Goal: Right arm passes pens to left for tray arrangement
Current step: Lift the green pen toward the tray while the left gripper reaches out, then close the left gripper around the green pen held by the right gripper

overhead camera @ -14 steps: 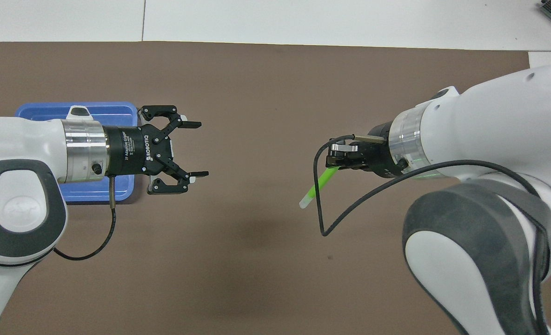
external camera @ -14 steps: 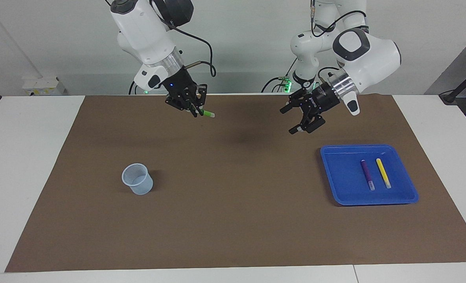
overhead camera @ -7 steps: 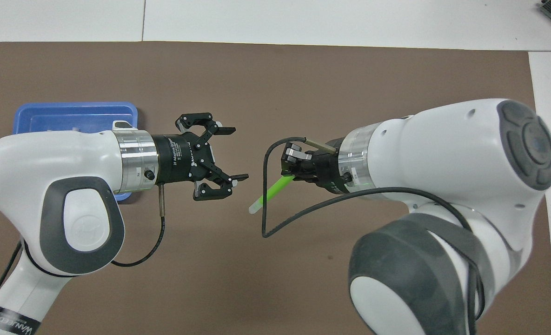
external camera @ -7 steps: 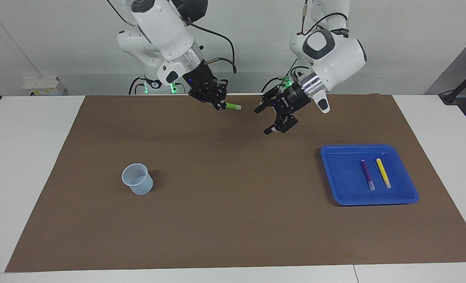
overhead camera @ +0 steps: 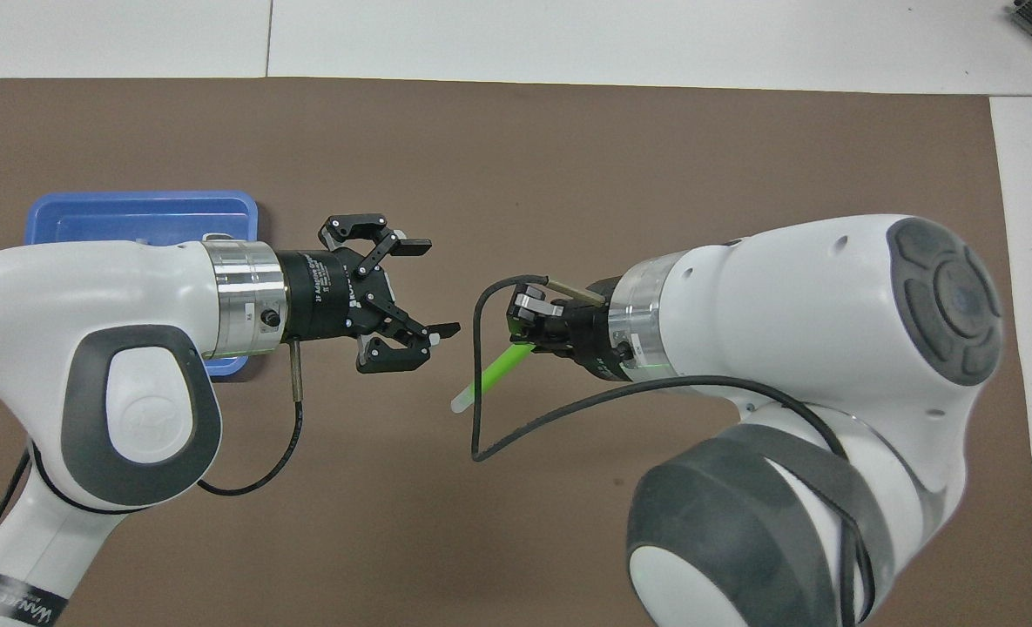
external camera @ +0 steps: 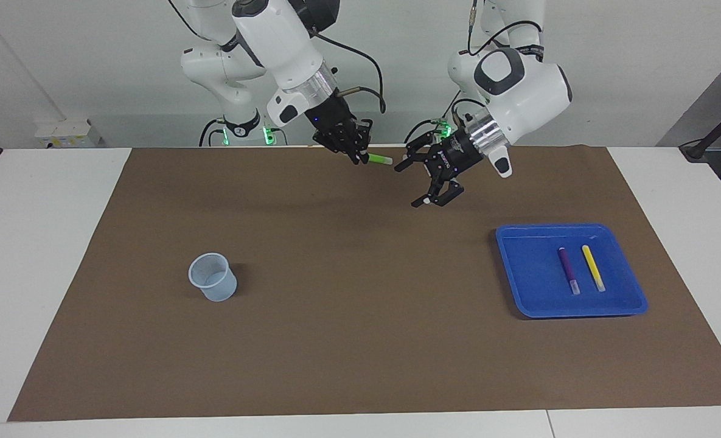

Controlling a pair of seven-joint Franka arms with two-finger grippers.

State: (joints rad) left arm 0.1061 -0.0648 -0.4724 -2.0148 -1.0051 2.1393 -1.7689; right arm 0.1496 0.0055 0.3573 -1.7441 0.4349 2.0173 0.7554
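My right gripper's fingers cover the green pen's far end, so my left gripper needs to grab the pen by its pale cap end next.
My right gripper is shut on the bright green pen, raised over the mat's middle strip by the robots' edge. The pen's pale cap end points toward my left gripper, which hangs open a short gap away. The pen is not between its fingers. The blue tray lies toward the left arm's end. A purple pen and a yellow pen lie side by side in it. In the overhead view the left arm hides both.
A brown mat covers most of the white table. A small translucent pale-blue cup stands on it toward the right arm's end, farther from the robots than the grippers. A black cable loops below the right wrist.
Both grippers have closed in on each other over the mat's middle. The right one brought the green pen along. The left gripper stayed open throughout.
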